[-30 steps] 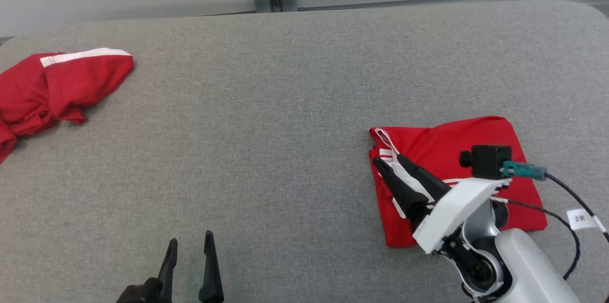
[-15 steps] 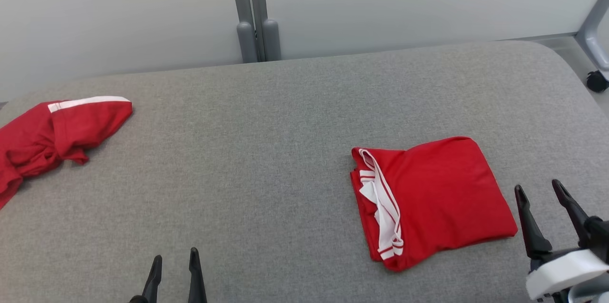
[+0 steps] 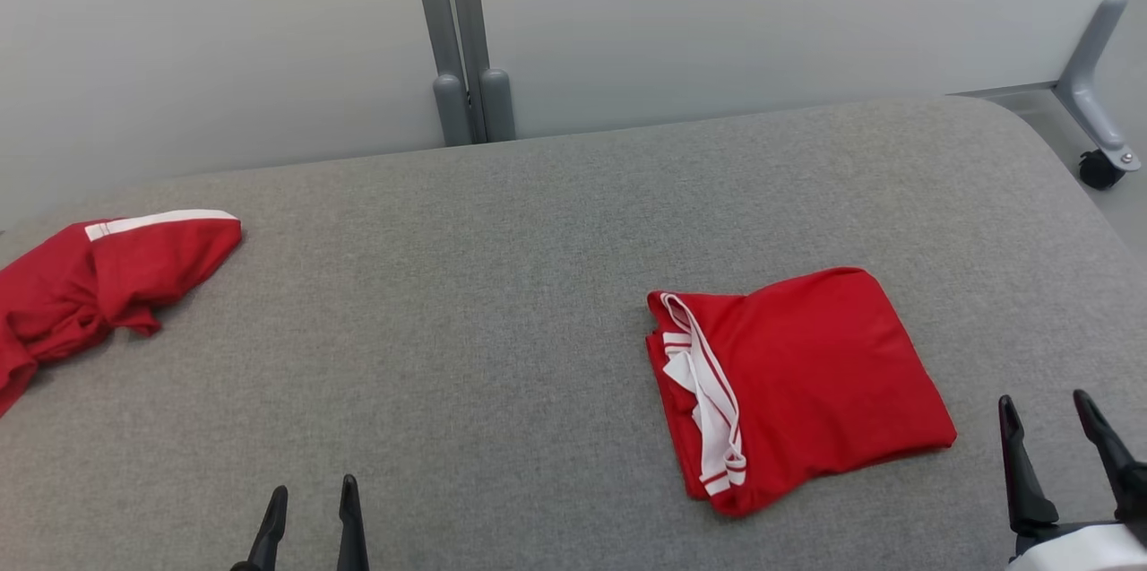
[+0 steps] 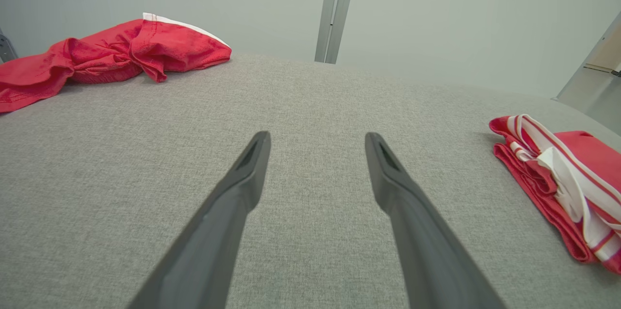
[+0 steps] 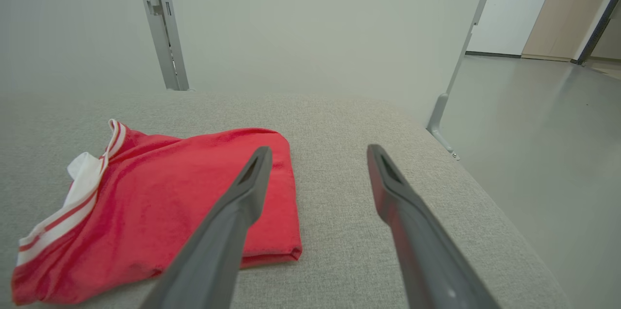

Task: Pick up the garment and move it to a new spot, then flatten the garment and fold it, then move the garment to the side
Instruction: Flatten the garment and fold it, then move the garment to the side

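Observation:
My right gripper should next pinch the garment by its plain folded edge [image 3: 914, 361], where the layers lie on top of each other, while its broad red top [image 3: 823, 377] lies flat.
A red garment [image 3: 806, 374] with white trim lies folded into a flat rectangle on the right half of the grey table [image 3: 502, 284]. It also shows in the left wrist view [image 4: 577, 163] and the right wrist view [image 5: 165, 197]. My right gripper [image 3: 1044, 401] is open at the lower right, just off the garment's right edge and not touching it; in its own view [image 5: 318, 149] nothing sits between the fingers. Near the front edge, my left gripper [image 3: 313, 488] is open over bare cloth [image 4: 316, 137].
A second red garment [image 3: 99, 284] lies crumpled at the table's far left [image 4: 111, 52]. A grey post [image 3: 457, 42] stands against the pale wall behind. A frame leg with a caster [image 3: 1098, 163] stands past the table's rounded right edge, above open floor [image 5: 543, 120].
My right gripper has come off the folded garment and drawn back to the lower right, staying open. The head camera has tilted up, so the whole picture has shifted.

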`<state>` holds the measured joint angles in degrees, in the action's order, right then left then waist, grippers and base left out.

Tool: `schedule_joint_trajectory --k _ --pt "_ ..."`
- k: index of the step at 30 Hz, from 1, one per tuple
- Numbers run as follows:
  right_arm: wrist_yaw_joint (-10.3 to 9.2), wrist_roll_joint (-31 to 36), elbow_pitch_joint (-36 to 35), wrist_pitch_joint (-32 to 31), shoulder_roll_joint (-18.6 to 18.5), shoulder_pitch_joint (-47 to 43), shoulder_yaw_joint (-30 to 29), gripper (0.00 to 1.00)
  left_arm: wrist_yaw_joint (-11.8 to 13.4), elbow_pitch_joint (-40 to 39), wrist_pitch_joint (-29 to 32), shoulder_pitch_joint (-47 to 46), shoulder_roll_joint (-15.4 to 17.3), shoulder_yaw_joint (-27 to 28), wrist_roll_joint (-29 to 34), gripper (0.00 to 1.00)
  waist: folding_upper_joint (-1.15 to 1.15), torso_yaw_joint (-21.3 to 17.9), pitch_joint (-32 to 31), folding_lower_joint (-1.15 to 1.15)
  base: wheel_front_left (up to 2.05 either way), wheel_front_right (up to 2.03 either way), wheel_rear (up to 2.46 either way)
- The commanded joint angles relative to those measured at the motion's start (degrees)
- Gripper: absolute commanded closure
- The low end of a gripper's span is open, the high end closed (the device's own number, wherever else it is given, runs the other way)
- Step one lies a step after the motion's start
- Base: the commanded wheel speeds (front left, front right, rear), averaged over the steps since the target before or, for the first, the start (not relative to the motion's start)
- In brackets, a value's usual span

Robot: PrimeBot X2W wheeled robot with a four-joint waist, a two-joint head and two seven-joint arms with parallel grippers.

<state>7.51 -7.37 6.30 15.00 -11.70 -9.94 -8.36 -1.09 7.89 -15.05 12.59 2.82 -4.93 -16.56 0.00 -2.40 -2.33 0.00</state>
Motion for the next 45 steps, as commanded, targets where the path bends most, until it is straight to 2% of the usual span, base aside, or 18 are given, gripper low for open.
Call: schedule_joint_trajectory --k 1,22,28,30,33,38,40,45 --pt "-0.04 -0.5 0.0 0.2 -0.5 -0.5 1.1 0.00 -0.2 0.1 -0.2 0.7 0.2 0.5 0.5 0.00 0.00 0.1 -0.1 0.00 0.00 0.00 0.00" --pt "-0.04 -1.2 -1.0 0.2 -2.2 1.4 4.8 0.00 0.9 -0.9 -0.2 0.9 0.2 0.6 -0.7 0.00 0.00 3.2 -0.2 0.00 0.00 0.00 0.00" --pt "-0.04 -6.1 1.6 0.2 -4.8 4.5 7.1 0.00 1.0 -1.5 -0.1 0.2 0.2 0.6 -0.8 0.00 0.00 3.3 1.3 0.00 0.00 0.00 0.00" --pt "-0.03 -10.2 4.1 -3.8 -7.3 7.7 10.2 0.00 0.8 -1.5 -0.2 -0.4 0.2 0.0 -0.4 0.00 0.00 3.3 2.5 0.00 0.00 0.00 0.00" --pt "-0.05 -16.5 5.7 -14.1 -10.9 13.1 12.7 0.00 0.6 -1.9 -0.2 -2.2 0.2 -0.9 0.0 0.00 0.00 3.8 5.7 0.00 0.00 0.00 0.00" --pt "-0.02 -20.0 10.5 -28.6 -14.6 20.9 13.3 0.00 0.6 -1.7 -0.2 -5.3 0.2 -2.6 -0.1 0.00 0.00 6.0 10.9 0.00 0.00 0.00 0.00" --pt "-0.02 -20.0 12.6 -32.0 -15.2 22.8 13.1 0.00 0.9 -1.4 -0.2 -6.2 0.2 -2.9 -0.5 0.00 0.00 7.1 12.3 0.00 0.00 0.00 0.00" --pt "-0.03 -20.3 18.4 -36.2 -14.2 25.5 11.6 0.00 1.3 -1.3 -0.2 -7.5 0.2 -3.6 -1.1 0.00 0.00 9.0 14.5 0.00 0.00 0.00 0.00"
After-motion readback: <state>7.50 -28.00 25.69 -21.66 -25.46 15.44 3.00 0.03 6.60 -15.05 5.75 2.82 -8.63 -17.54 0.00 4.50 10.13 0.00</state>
